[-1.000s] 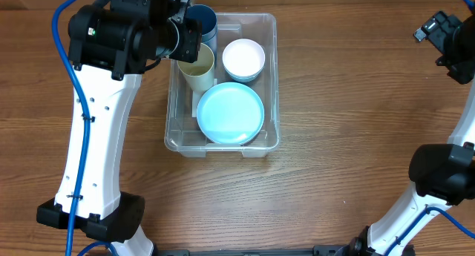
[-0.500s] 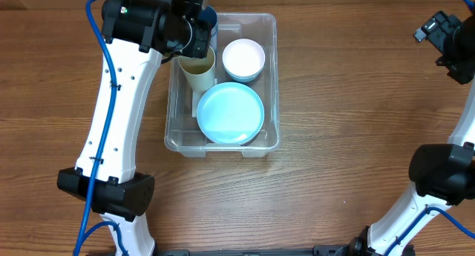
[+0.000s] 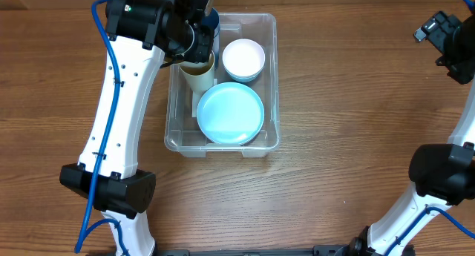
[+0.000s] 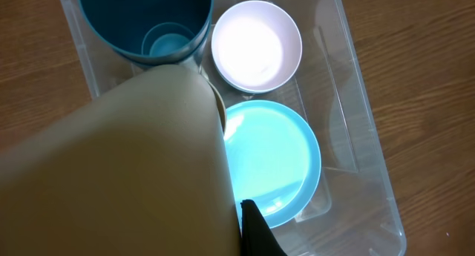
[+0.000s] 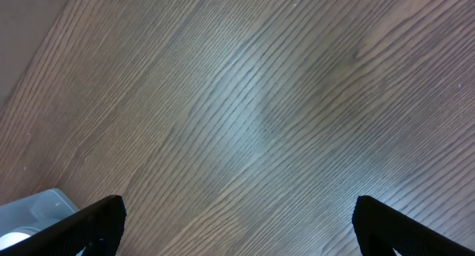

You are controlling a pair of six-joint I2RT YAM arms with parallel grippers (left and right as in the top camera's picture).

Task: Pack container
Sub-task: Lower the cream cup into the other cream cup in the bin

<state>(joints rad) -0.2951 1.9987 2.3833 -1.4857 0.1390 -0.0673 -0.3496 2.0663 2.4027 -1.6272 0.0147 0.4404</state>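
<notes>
The beige cup [image 3: 200,76] is lined up with the container's other beige cup beside the plate and blue cup and would rest inside it, so my left gripper releases it now.
The clear container [image 3: 272,78] stands mid-table. It holds a dark blue cup [image 3: 211,20], a white bowl [image 3: 243,58], a light blue plate [image 3: 230,113] and a beige cup [image 3: 200,76]. My left gripper [image 3: 194,35] is over the container's back left part, shut on a second beige cup. In the left wrist view the held beige cup [image 4: 119,167] fills the left side against one dark finger of the left gripper [image 4: 256,230], above the plate [image 4: 274,159], bowl [image 4: 256,44] and blue cup [image 4: 145,18]. My right gripper [image 3: 444,38] [image 5: 237,230] is open and empty over bare wood at the far right.
The table is brown wood [image 3: 356,122]. A corner of the container [image 5: 37,208] shows at the lower left of the right wrist view. My left arm's white link [image 3: 119,115] runs along the container's left side.
My left arm has swung right and its gripper has come down and shifted slightly right. The beige cup standing in the container stays in about the same spot. The right arm has not moved.
</notes>
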